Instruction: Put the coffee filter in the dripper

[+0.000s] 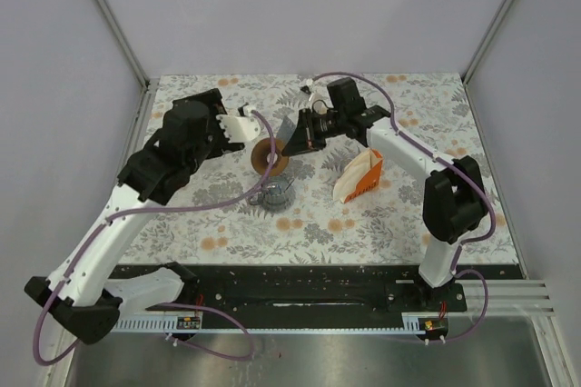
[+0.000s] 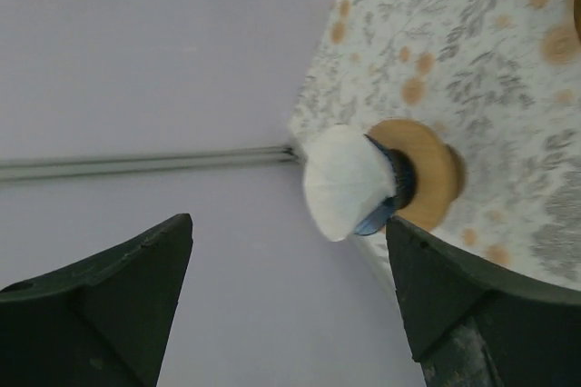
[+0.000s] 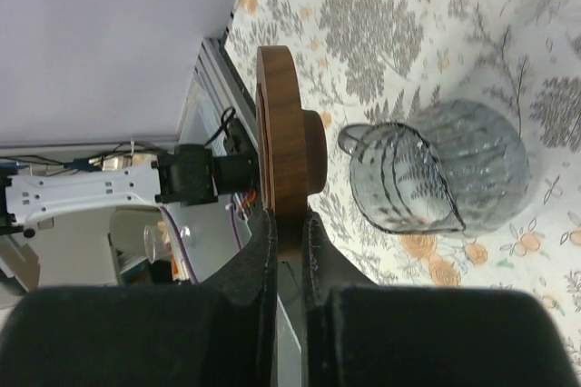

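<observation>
The disc [image 1: 263, 158] is beside the glass vessel's opening and would drop onto the table. I need to lower the disc about 8 cm and move it about 3 cm back toward my base before I open my right gripper.
My right gripper [image 3: 289, 223] is shut on the rim of a round wooden disc [image 3: 277, 133] with a dark hub. It holds the disc beside a clear ribbed glass vessel [image 3: 445, 178]. In the top view the gripper [image 1: 304, 133], disc [image 1: 263, 158] and glass [image 1: 272, 192] are mid-table. My left gripper [image 2: 289, 305] is open and empty. Beyond its fingers [image 2: 109, 305], a white paper filter [image 2: 345, 178] sits with a bluish glass edge on a dark collar and wooden ring [image 2: 431, 173] near a table corner. I cannot find that object in the top view.
A white and orange wedge-shaped pack [image 1: 359, 176] lies right of the glass. The left arm's wrist [image 1: 191, 124] hangs over the back left of the floral table [image 1: 381, 223]. Purple walls and a corner post [image 2: 136, 165] close the back. A black rail [image 1: 290, 287] runs along the near edge.
</observation>
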Available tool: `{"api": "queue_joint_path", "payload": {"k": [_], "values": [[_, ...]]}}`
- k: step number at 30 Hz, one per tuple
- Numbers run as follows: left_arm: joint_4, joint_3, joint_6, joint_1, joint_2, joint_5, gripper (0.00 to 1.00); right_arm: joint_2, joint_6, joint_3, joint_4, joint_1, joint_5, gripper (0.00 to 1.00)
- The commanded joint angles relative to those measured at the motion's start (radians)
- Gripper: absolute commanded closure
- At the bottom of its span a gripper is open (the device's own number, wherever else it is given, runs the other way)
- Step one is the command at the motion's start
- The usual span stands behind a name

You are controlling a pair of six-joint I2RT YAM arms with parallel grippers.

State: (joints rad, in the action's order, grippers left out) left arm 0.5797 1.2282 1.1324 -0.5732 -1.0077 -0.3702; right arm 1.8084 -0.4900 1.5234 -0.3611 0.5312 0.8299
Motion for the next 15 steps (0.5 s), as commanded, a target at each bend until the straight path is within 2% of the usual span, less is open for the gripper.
{"api": "queue_joint_path", "payload": {"k": [1,4,7,11,15], "values": [[0.503,0.247,-0.630,0.013,-0.164,0.087,0.11,0.020,0.036,-0.035,-0.032,0.003,0.118,1.00],[0.600,0.307,-0.816,0.018,-0.235,0.230,0.12,0.049,0.056,-0.037,-0.056,0.003,0.138,1.00],[0.615,0.310,-0.940,0.029,-0.264,0.342,0.14,0.071,0.076,-0.037,-0.075,0.003,0.152,1.00],[0.589,0.258,-1.019,0.085,-0.281,0.522,0.15,0.106,0.113,-0.022,-0.122,0.003,0.152,1.00],[0.552,0.203,-1.057,0.168,-0.299,0.594,0.15,0.152,0.123,-0.006,-0.137,0.003,0.173,1.00]]}}
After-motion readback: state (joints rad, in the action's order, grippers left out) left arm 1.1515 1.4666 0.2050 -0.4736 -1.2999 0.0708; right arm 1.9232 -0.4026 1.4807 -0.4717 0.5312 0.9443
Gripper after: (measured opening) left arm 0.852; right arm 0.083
